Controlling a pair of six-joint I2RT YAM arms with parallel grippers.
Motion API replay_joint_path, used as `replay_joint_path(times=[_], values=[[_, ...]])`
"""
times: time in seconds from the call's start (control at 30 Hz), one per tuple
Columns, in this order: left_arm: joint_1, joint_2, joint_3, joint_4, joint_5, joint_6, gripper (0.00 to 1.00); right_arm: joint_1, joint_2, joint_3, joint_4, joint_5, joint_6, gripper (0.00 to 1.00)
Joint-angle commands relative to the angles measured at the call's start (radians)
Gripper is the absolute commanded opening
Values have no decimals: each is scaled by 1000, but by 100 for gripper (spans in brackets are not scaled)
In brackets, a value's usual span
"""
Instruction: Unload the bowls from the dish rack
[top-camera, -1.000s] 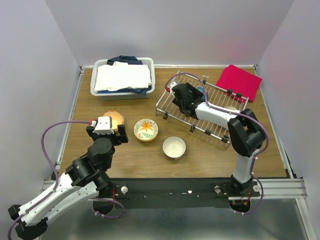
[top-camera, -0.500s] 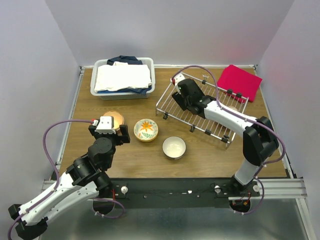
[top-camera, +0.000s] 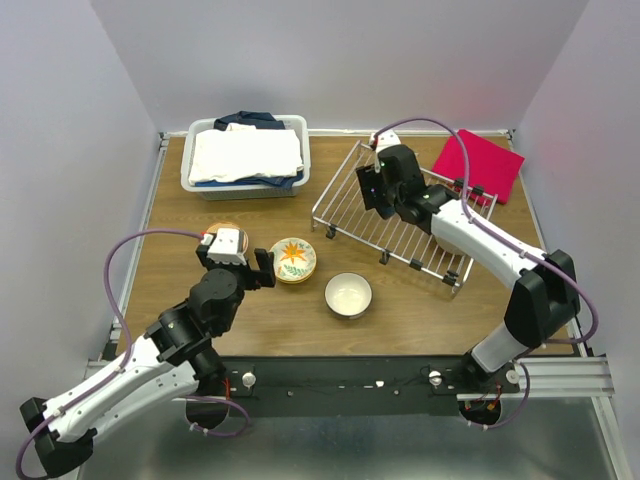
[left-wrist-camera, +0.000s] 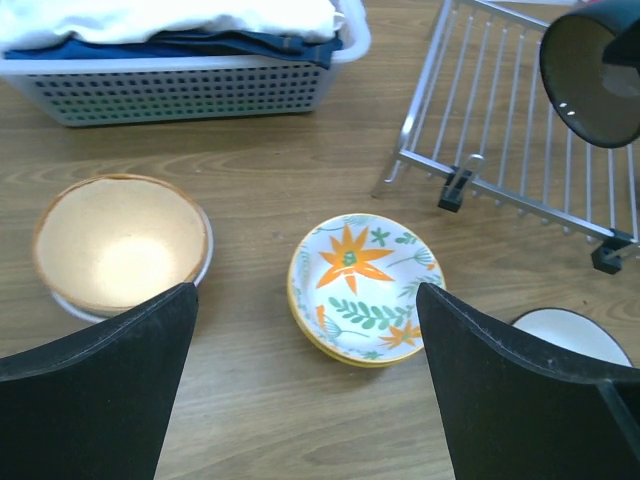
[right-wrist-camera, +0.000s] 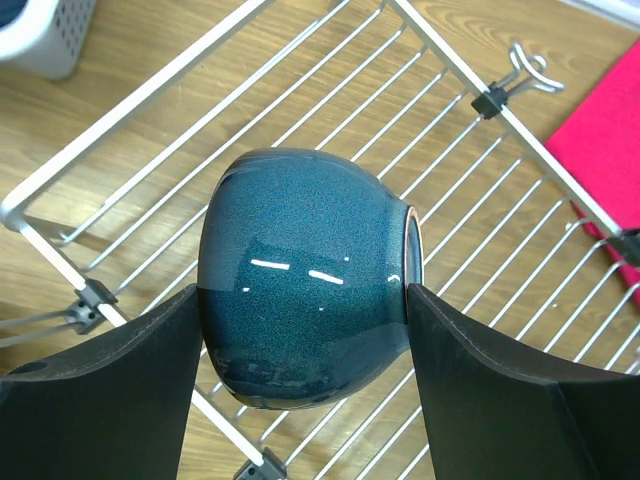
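The teal-blue bowl needs to go on the tabletop by the floral bowl (left-wrist-camera: 365, 285). My left gripper will next grip the teal-blue bowl by its rim (left-wrist-camera: 551, 95).
My right gripper (right-wrist-camera: 305, 300) is shut on a teal-blue bowl (right-wrist-camera: 305, 270), which lies on its side with its base to the right, above the silver wire dish rack (right-wrist-camera: 130, 105). In the top view the right gripper (top-camera: 370, 184) hangs over the rack's (top-camera: 400, 222) far left part. My left gripper (left-wrist-camera: 305, 400) is open and empty, high above the table between an orange-inside bowl (left-wrist-camera: 120, 240) and a floral bowl (left-wrist-camera: 365, 287). A white-inside bowl (top-camera: 348, 294) sits right of the floral bowl (top-camera: 293, 259).
A white plastic bin of folded cloth (top-camera: 245, 155) stands at the back left. A red cloth (top-camera: 480, 162) lies at the back right beyond the rack. The rack's black clips (left-wrist-camera: 455, 190) and feet stand near the floral bowl.
My right gripper has moved back and to the right over the rack with the teal-blue bowl. My left gripper has shifted right, toward the floral bowl.
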Motion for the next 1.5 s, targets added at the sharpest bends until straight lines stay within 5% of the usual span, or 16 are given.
replay_joint_path(times=[0.0,0.27,0.77,1.07,1.27,1.47], values=[[6,77,5,104,100,-66,99,-55,-91,-34,46,-89,150,43],[23,264,55,281,198,-102,99,-93,-155,-61,81,-217,276,43],[316,735,253,658,843,-234,99,-107,-275,-109,156,-393,431,43],[380,997,384,890,1077,-311,98,-107,-331,-141,220,-548,551,43],[385,1128,459,966,1189,-363,88,-109,-342,-161,262,-621,608,43],[394,1208,474,1049,1270,-441,59,-107,-350,-181,293,-660,645,43]])
